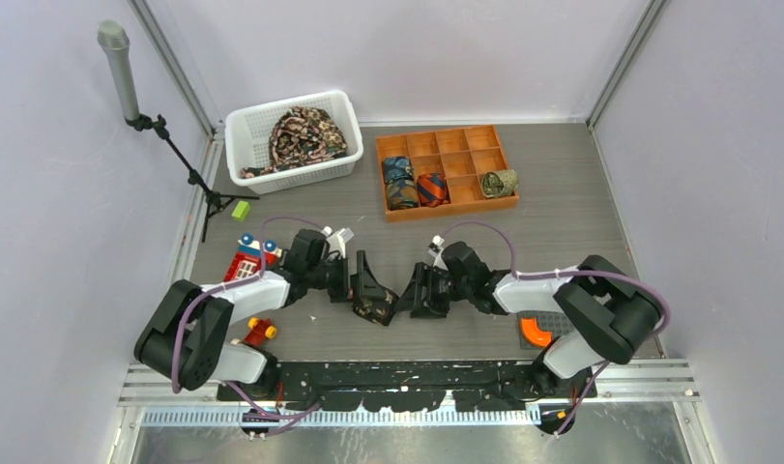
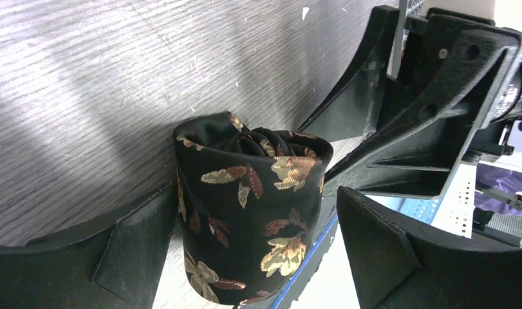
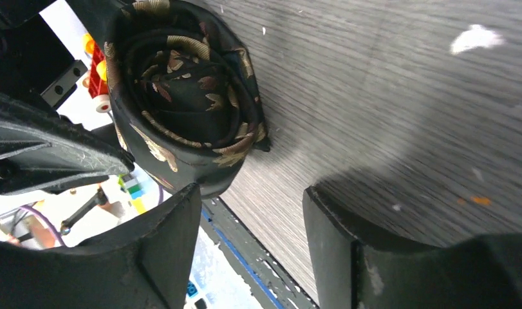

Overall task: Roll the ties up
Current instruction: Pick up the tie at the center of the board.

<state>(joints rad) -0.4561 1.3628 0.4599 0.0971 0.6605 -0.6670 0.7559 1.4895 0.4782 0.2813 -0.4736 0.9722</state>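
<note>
The left gripper grabs the rolled black tie's outer sides next, to keep it wound and set it into the tray with sections.
A black tie with tan and pink floral print, wound into a compact roll [image 1: 376,304], lies on its side on the grey table between the two arms. In the left wrist view the roll [image 2: 251,219] sits between the fingers of my left gripper [image 2: 255,212]. One finger [image 2: 136,238] is against the roll's side and the other stands clear of it, so this gripper is open. My right gripper [image 3: 251,193] is open with only bare table between its fingers. The same roll [image 3: 181,96] lies just beyond its left fingertip [image 3: 174,219]. From above, both grippers [image 1: 361,282] [image 1: 419,290] flank the roll.
A white basket [image 1: 243,130] at the back left holds a heap of loose ties [image 1: 305,135]. An orange compartment tray [image 1: 446,208] at the back holds four rolled ties [image 1: 432,188]. Toy bricks [image 1: 247,256], a green block [image 1: 240,209] and a microphone stand [image 1: 127,87] are on the left.
</note>
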